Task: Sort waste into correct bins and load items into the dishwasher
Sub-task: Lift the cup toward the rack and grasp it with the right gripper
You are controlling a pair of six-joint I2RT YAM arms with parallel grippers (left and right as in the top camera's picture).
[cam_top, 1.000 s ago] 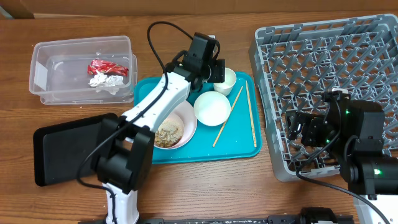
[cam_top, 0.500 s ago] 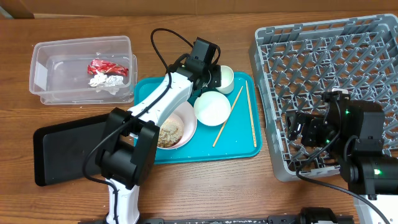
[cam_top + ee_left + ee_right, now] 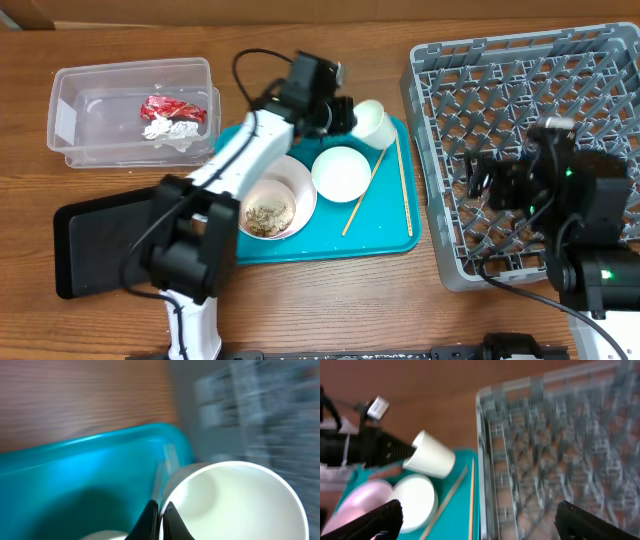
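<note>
I will load the white cup into the dishwasher, so my right gripper will grab it across its outer body [image 3: 375, 125] [image 3: 434, 456] and leave the cup's rim to my left gripper.
My left gripper [image 3: 349, 115] is shut on the rim of the white cup [image 3: 372, 123], which hangs tilted over the far right corner of the teal tray [image 3: 330, 245]. In the left wrist view both fingertips [image 3: 151, 511] pinch the cup [image 3: 235, 502] wall. On the tray sit the pinkish-white bowl [image 3: 290, 180] with rice scraps [image 3: 265, 213], the small white bowl [image 3: 341, 173] and two chopsticks [image 3: 403, 185]. My right gripper [image 3: 478, 188] is open over the left side of the grey dish rack [image 3: 520, 100], holding nothing. The right wrist view shows the cup [image 3: 431, 455] and the rack [image 3: 560, 445].
The clear tub [image 3: 75, 110] at the far left holds a red wrapper [image 3: 172, 107] and white tissue [image 3: 165, 128]. A black tray [image 3: 100, 240] lies at the front left. The rack's left wall [image 3: 440, 220] borders the teal tray.
My left gripper closed on the cup's rim and raised it off the tray, tipping it to the right. The right arm shifted slightly toward the far side.
</note>
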